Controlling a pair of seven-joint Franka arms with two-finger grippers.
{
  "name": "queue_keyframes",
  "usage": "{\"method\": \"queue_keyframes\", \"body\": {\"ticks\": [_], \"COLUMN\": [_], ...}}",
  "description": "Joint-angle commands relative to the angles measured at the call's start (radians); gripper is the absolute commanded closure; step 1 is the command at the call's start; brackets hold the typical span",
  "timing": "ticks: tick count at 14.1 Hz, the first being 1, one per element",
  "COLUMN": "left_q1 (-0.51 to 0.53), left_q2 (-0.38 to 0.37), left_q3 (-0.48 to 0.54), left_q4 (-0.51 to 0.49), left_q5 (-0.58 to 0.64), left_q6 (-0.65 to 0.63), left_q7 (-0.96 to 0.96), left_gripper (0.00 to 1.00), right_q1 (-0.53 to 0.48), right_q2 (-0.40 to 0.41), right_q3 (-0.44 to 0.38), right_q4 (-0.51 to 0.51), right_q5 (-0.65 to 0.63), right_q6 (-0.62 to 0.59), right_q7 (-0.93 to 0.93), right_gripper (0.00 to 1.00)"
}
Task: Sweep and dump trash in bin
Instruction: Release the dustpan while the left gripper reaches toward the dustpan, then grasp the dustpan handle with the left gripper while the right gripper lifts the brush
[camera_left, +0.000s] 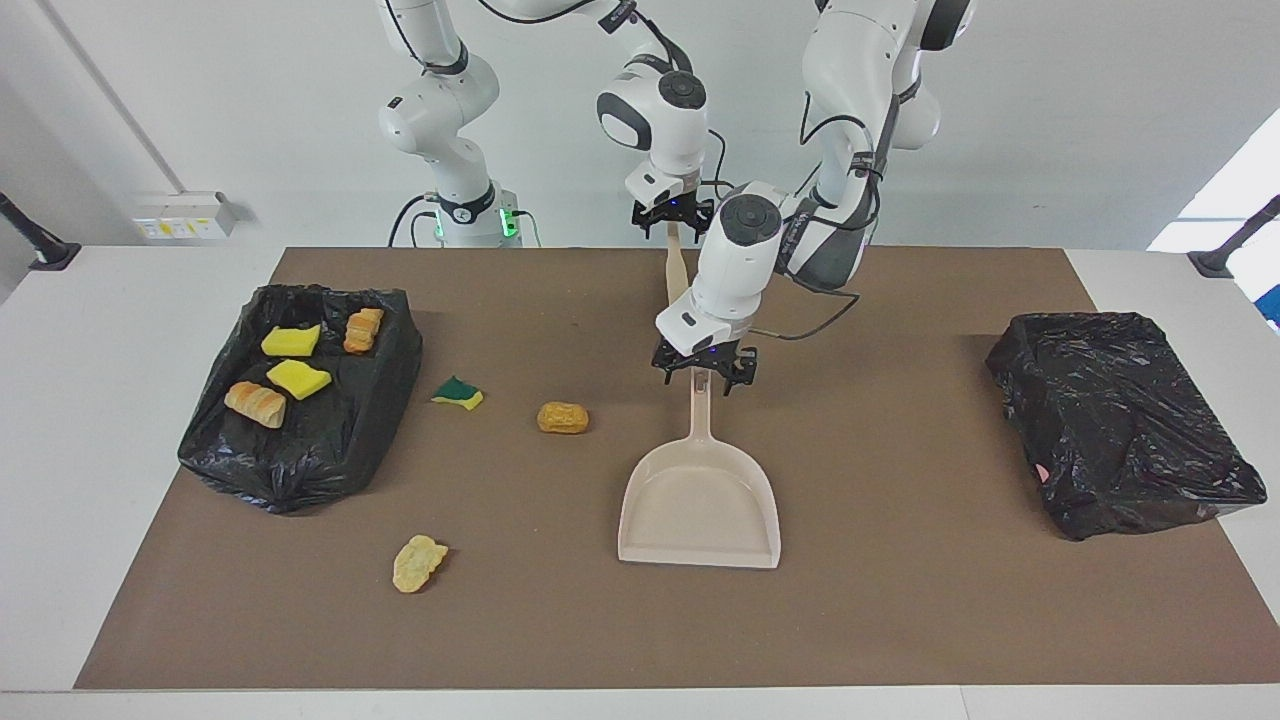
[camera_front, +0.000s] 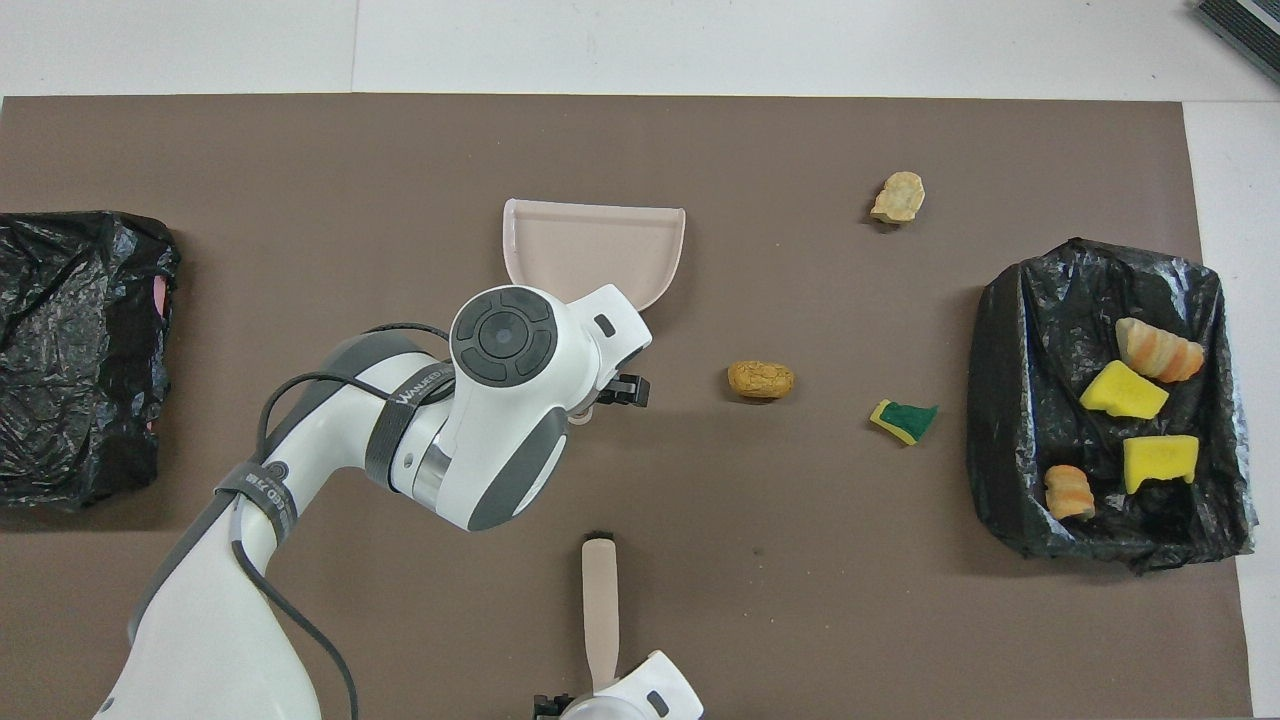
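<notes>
My right gripper, low around the brush handle (camera_front: 602, 674), should close.
Three pieces of trash lie loose on the brown mat: a green-and-yellow sponge bit (camera_left: 458, 392) (camera_front: 905, 420), an orange nugget (camera_left: 562, 418) (camera_front: 761, 379) and a pale lump (camera_left: 419, 563) (camera_front: 898, 196). Several more sit in the black-lined bin (camera_left: 390, 400) (camera_front: 1000, 330) at the right arm's end. My left gripper (camera_left: 703, 380) is low and open, astride the handle tip of the beige dustpan (camera_left: 700, 500) (camera_front: 595, 240). My right gripper (camera_left: 673, 220) is open at the handle end of the beige brush (camera_left: 675, 270) (camera_front: 598, 600), which lies by the robots' edge of the mat.
A second black-lined bin (camera_left: 1120, 420) (camera_front: 80, 350) stands at the left arm's end. The dustpan's mouth faces away from the robots. The left arm's wrist (camera_front: 505, 400) covers the dustpan handle from above. White table (camera_left: 120, 350) borders the mat.
</notes>
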Motion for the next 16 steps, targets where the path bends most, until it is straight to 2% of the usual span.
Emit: {"method": "queue_keyframes", "body": {"ticks": [1,2,3,4,5,6,7,11,12,16], "left_q1": [-0.006,-0.006,-0.006,-0.006,-0.006,-0.006,-0.006,-0.005,-0.005,-0.002], "left_q2": [0.028,0.034,0.044,0.049,0.049,0.049,0.049,0.061,0.061,0.06], "left_q3": [0.007,0.009,0.01,0.01,0.01,0.009,0.009,0.01,0.009,0.009], "left_q4": [-0.007,0.003,0.02,0.032,0.034,0.034,0.037,0.057,0.057,0.06], "left_q5": [0.013,0.013,0.015,0.016,0.039,0.077,0.099,0.105,0.105,0.127], "left_q6": [0.055,0.058,0.056,0.055,0.052,0.05,0.05,0.049,0.049,0.044], "left_q7": [-0.016,-0.019,-0.019,-0.019,-0.019,-0.019,-0.019,-0.017,-0.016,-0.002], "left_gripper": [0.0,0.0,0.0,0.0,0.04,0.13,0.15,0.36,0.37,0.59], "right_q1": [0.008,0.008,0.008,0.008,0.008,0.008,0.008,0.001,-0.004,-0.094], "right_q2": [-0.002,-0.001,-0.001,-0.001,-0.001,-0.001,0.001,0.004,-0.007,-0.109], "right_q3": [-0.002,-0.002,-0.002,-0.002,-0.002,-0.002,-0.002,-0.002,-0.004,-0.006], "right_q4": [-0.02,-0.02,-0.02,-0.02,-0.018,-0.018,-0.018,-0.003,-0.003,-0.003], "right_q5": [0.019,0.02,0.02,0.02,0.02,0.019,0.019,0.019,0.02,0.02], "right_q6": [0.038,0.038,0.038,0.037,0.035,0.035,0.034,0.003,-0.031,-0.196], "right_q7": [0.029,0.027,0.027,0.027,0.026,0.032,0.032,0.032,0.032,-0.049], "right_gripper": [0.08,0.17,0.3,0.51,0.67,0.86,1.0,1.0,1.0,1.0]}}
